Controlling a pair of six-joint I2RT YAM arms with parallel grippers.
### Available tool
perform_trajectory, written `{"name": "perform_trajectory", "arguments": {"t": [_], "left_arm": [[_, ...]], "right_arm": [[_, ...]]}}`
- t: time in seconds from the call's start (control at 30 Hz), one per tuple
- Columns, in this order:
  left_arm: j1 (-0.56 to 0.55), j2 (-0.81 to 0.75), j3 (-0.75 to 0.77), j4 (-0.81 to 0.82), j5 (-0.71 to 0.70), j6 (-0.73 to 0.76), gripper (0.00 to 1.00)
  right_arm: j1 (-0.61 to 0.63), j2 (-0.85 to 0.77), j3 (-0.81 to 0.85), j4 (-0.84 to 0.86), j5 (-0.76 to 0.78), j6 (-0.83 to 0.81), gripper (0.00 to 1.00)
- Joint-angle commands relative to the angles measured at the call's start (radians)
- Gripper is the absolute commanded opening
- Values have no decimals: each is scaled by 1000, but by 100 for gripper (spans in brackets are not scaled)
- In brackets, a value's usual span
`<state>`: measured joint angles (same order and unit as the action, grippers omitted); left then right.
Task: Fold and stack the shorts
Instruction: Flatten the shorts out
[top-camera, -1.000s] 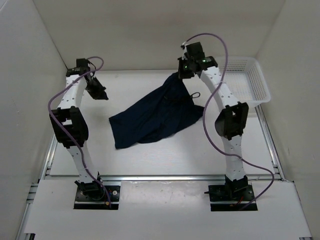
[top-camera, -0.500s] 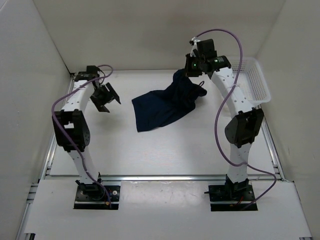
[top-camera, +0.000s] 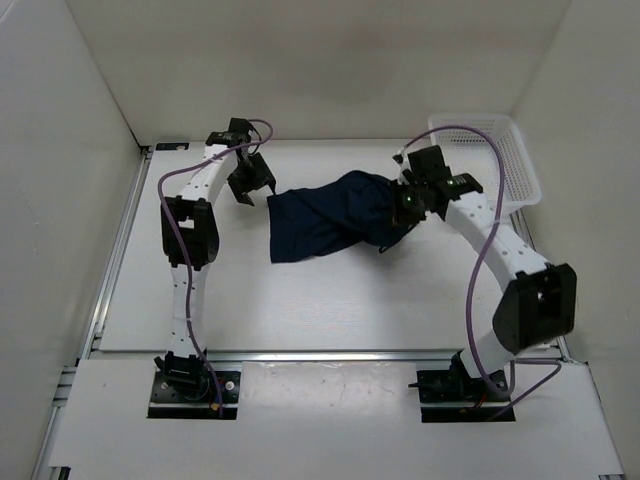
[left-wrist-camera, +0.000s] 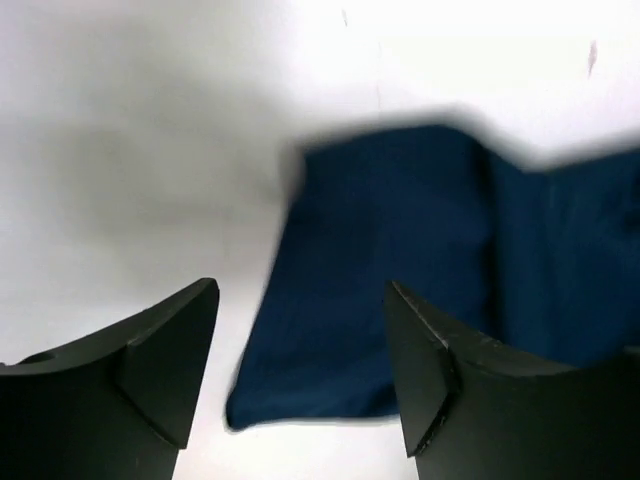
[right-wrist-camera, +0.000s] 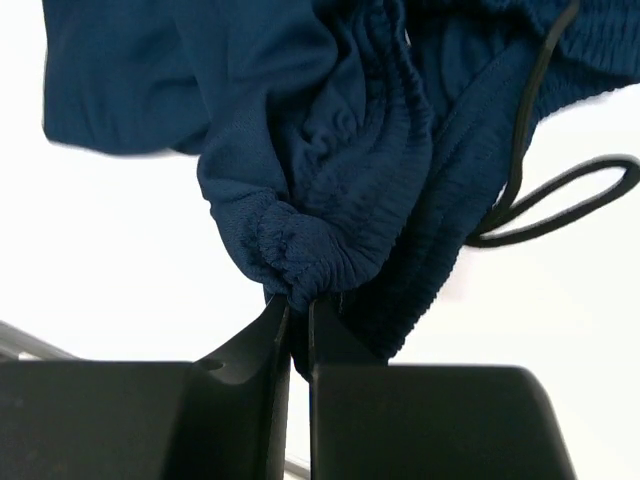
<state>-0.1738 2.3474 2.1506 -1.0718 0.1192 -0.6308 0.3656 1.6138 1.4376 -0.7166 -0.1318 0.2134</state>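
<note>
The shorts (top-camera: 325, 215) need to be stretched out flat for folding, so my left gripper should next grab them by the leg-end corner (top-camera: 273, 200), opposite the held waistband.
The dark navy shorts (top-camera: 325, 215) lie bunched across the middle of the white table, leg end at the left, waistband at the right. My right gripper (right-wrist-camera: 298, 305) is shut on the gathered elastic waistband (right-wrist-camera: 340, 200); the thin drawstring (right-wrist-camera: 540, 190) loops out to its right. In the top view that gripper (top-camera: 403, 205) sits at the cloth's right end. My left gripper (top-camera: 252, 185) hovers open just left of the leg end. In the left wrist view its jaws (left-wrist-camera: 300, 370) frame a corner of the shorts (left-wrist-camera: 390, 290) without touching it.
A white mesh basket (top-camera: 500, 150) stands at the back right corner. White walls enclose the table on three sides. Metal rails run along the left, right and near edges. Purple cables loop over both arms.
My left gripper opened and swung right toward the leg end. The right arm carried the waistband forward and lower, so the shorts gathered into a shorter heap.
</note>
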Motion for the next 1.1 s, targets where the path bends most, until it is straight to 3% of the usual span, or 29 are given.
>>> {"name": "perform_trajectory", "arguments": {"t": [0.0,0.1,0.23,0.47,0.6,0.83,1.07], "left_arm": [[-12,71,176,-71,-157,-39,77],[-21,186,299,-103,-168,-40,75],[-44,254,324,-100,-115,-40,74],[-96,202,266,-21,-55,-40,72],[-118,136,180,48,-13,-40,77],[-127,145,190,58,42,-40,82],[-145,145,198,58,51,-40,81]], "right_arm": [[22,-135,-116,57,-17,26,0],[45,-213,-184,57,-17,50,0],[55,-270,-258,48,4,72,0],[55,-252,-279,37,-5,44,0],[55,-252,-279,37,-5,44,0],[64,-242,-279,28,-5,44,0],[64,-242,-279,19,-5,44,0]]}}
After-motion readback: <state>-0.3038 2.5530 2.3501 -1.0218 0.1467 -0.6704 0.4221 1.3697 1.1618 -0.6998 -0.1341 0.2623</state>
